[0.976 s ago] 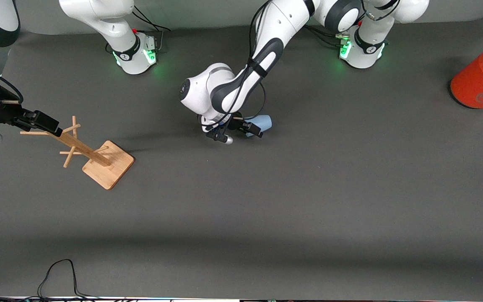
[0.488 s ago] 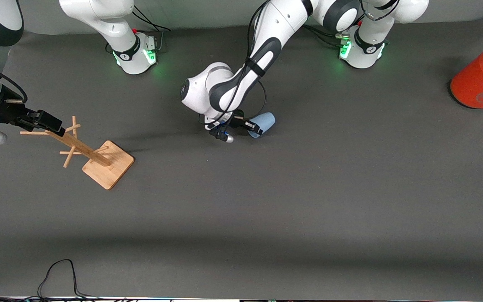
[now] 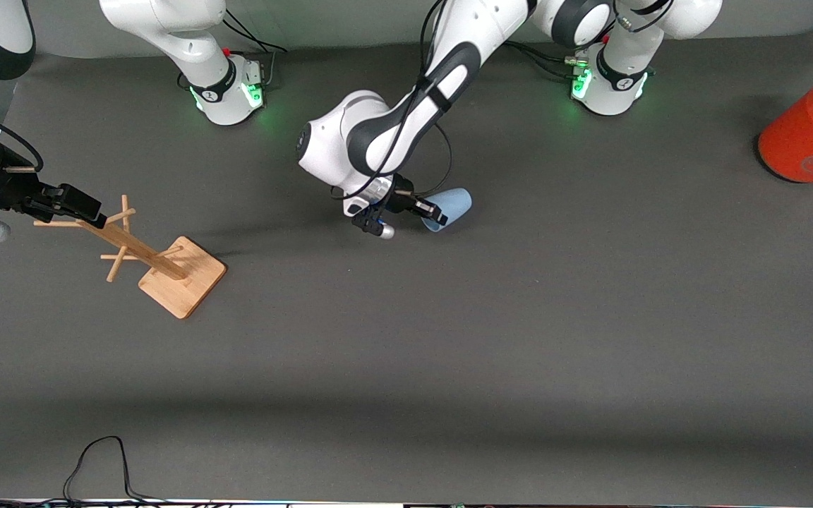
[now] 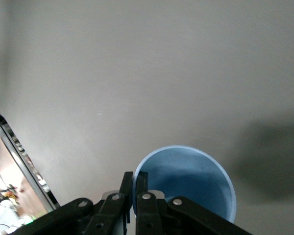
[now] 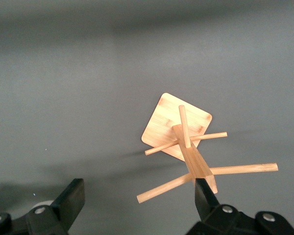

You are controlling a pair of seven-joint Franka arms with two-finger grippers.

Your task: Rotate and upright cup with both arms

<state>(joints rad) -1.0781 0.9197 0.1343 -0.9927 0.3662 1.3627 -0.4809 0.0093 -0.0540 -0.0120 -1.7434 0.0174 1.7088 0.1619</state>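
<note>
The light-blue cup (image 3: 451, 206) (image 4: 186, 183) hangs tilted above the grey mat, so it's too early to let go. My left gripper needs to keep holding the cup, move about 7 cm outward and about 5 cm down, and turn the cup upright before opening.
The light-blue cup (image 3: 451, 206) hangs tilted above the grey mat, between the two arm bases. My left gripper (image 3: 429, 209) is shut on its rim, one finger inside the mouth and one outside. The left wrist view looks into the cup's (image 4: 186, 183) open mouth, with the left gripper (image 4: 134, 180) pinching the wall. The cup no longer touches the mat. My right gripper (image 3: 76, 204) hangs open over the top pegs of a wooden rack and holds nothing. In the right wrist view the right gripper (image 5: 139, 196) has its fingers spread wide.
The wooden peg rack (image 3: 182, 276) stands toward the right arm's end of the table; the right wrist view shows the rack (image 5: 186, 142) from above. A large orange can (image 3: 809, 134) stands at the left arm's end. A black cable (image 3: 99, 458) lies by the near edge.
My left gripper closed on the cup's rim. The cup then shifted slightly toward the left arm's end as the wrist rose. The right arm stayed in place.
</note>
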